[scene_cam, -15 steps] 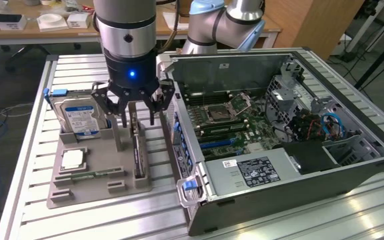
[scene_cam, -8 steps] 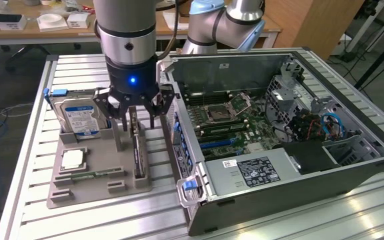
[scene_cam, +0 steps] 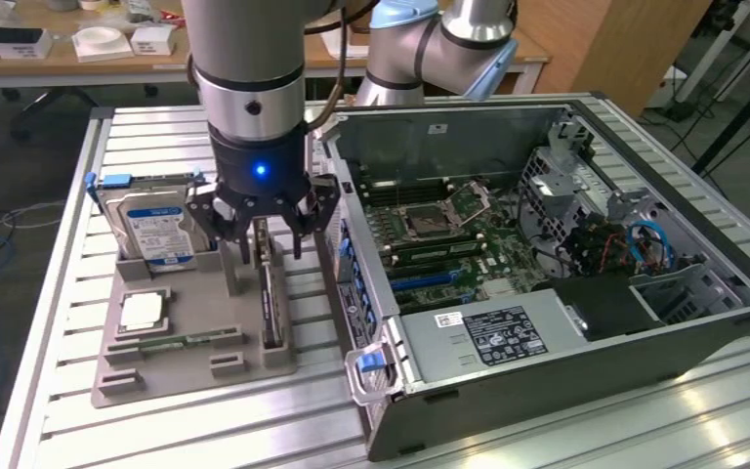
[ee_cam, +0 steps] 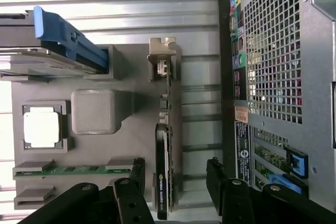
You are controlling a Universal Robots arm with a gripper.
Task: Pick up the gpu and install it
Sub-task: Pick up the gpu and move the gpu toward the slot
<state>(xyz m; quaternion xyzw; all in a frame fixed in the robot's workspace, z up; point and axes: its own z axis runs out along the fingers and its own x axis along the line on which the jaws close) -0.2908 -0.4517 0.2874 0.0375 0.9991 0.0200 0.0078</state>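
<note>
The gripper isn't ready to close yet: its fingers stop above the GPU's upper edge (ee_cam: 163, 174), high over the grey tray (ee_cam: 139, 142), and would miss. It should go lower first, then close on the GPU.
The gpu (scene_cam: 270, 313) stands on its edge in a slot of the grey holder tray (scene_cam: 192, 376), a thin dark card with a silver bracket. My gripper (scene_cam: 267, 249) hangs just above its nearer part, open, with fingers on either side of the card and not touching it. In the wrist view the gpu (ee_cam: 164, 150) runs between the two dark fingertips (ee_cam: 137, 171), and its bracket (ee_cam: 161, 56) sits at the other end of the slot. My gripper (ee_cam: 176, 174) holds nothing.
The open computer case (scene_cam: 687, 332) lies at the exterior view's right of the tray, motherboard (scene_cam: 440, 234) exposed. Its rear grille (ee_cam: 278, 77) stands close beside the gpu. A hard drive (scene_cam: 153, 230), a processor (scene_cam: 144, 311) and a memory stick (scene_cam: 173, 342) share the tray.
</note>
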